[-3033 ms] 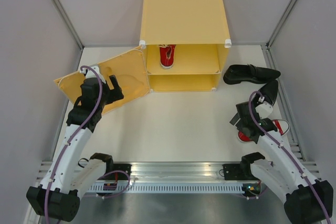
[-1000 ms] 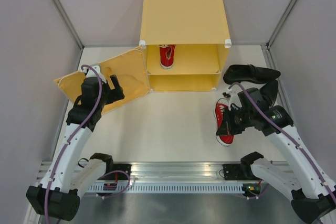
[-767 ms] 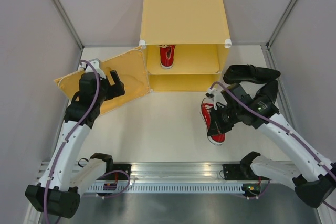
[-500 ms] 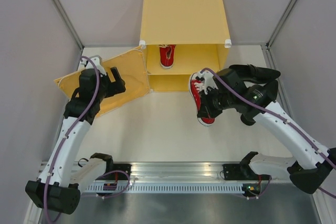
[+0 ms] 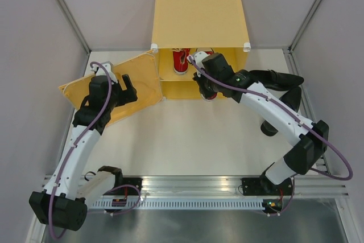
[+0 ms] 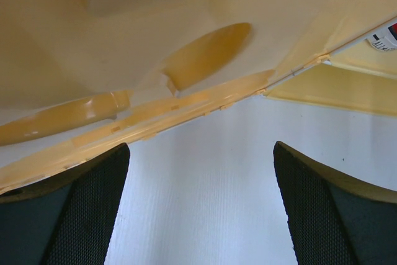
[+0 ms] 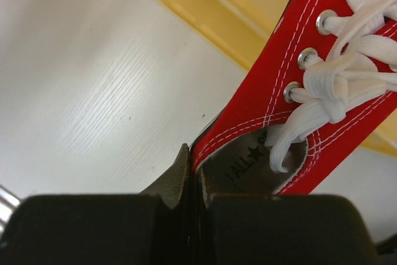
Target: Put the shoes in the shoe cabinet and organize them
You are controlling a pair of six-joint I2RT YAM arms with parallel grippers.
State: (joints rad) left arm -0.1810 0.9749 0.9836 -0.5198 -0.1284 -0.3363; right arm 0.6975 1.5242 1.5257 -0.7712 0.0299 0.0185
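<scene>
The second red sneaker, heel half short of the shelf, would tip onto the table if released. My right gripper first moves it toward the shelf.
The yellow-orange shoe cabinet [image 5: 199, 15] stands at the back with its door [image 5: 142, 78] swung open to the left. One red sneaker [image 5: 181, 60] sits on the inner shelf. My right gripper [image 5: 205, 83] is at the cabinet's open front, right of that sneaker, shut on the collar of the second red sneaker [image 7: 310, 91], which hangs partly hidden under the arm [image 5: 209, 95]. The pinch shows in the right wrist view [image 7: 196, 175]. Two black shoes [image 5: 278, 78] [image 5: 289, 102] lie right of the cabinet. My left gripper [image 5: 126, 86] hovers open over the door, with bare table between its fingers [image 6: 200, 148].
The door's embossed inner face [image 6: 205, 54] fills the upper left wrist view, its lower edge close ahead of the fingers. Grey walls enclose the white table [image 5: 182, 140]. A metal rail [image 5: 187, 189] runs along the near edge.
My right arm has carried the red sneaker from the table's right side up and left to the cabinet's front. The left gripper has edged slightly farther up over the door.
</scene>
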